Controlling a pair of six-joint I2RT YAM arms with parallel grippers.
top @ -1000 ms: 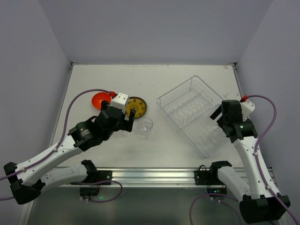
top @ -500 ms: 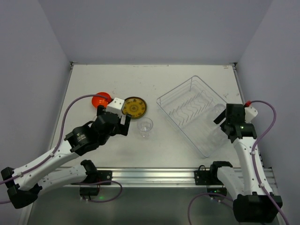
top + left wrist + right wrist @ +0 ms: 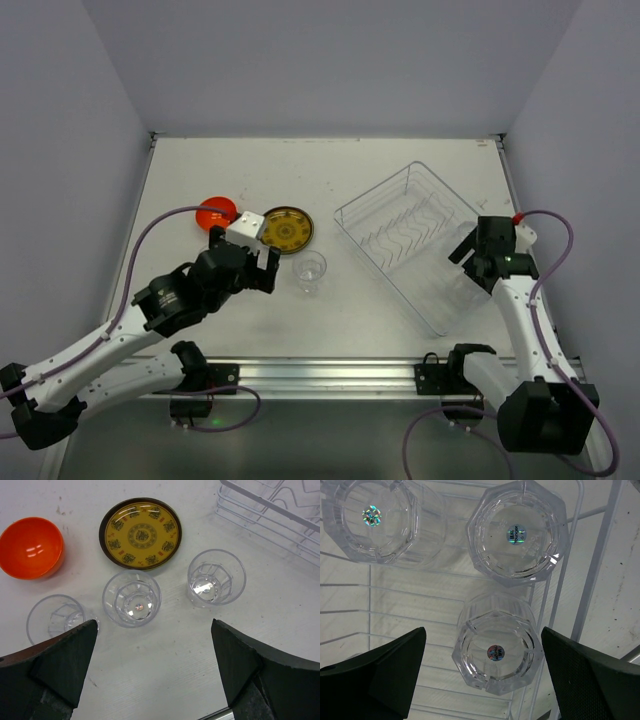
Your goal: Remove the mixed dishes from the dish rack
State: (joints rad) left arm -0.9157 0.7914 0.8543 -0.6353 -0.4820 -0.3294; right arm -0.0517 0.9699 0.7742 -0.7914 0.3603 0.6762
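My right gripper's fingers stop above the cup's upturned bottom, so they must go lower before closing on the cup.
The clear dish rack (image 3: pixel 386 272) lies at the right with its wire holder (image 3: pixel 270 510) inside. Three clear cups stand upside down in it (image 3: pixel 497 650) (image 3: pixel 517 530) (image 3: pixel 375 520). My right gripper (image 3: pixel 483 630) (image 3: pixel 468 258) is open above the nearest one, a finger on either side, not touching. On the table are the orange bowl (image 3: pixel 31 547) (image 3: pixel 216 212), the olive-yellow patterned plate (image 3: pixel 140 533) (image 3: pixel 287 229) and three upright clear cups (image 3: pixel 132 598) (image 3: pixel 216 577) (image 3: pixel 54 618). My left gripper (image 3: pixel 154 630) (image 3: pixel 262 272) is open and empty, just nearer than those cups. Black and lime-green plates are out of view.
Grey walls close the table on the left, back and right. The metal rail (image 3: pixel 330 372) with the arm bases runs along the near edge. The rack sits skewed, one corner pointing at the rail.
My left gripper has drawn back toward the near left, away from the plate and cups. My right gripper has shifted slightly over the rack's right corner.
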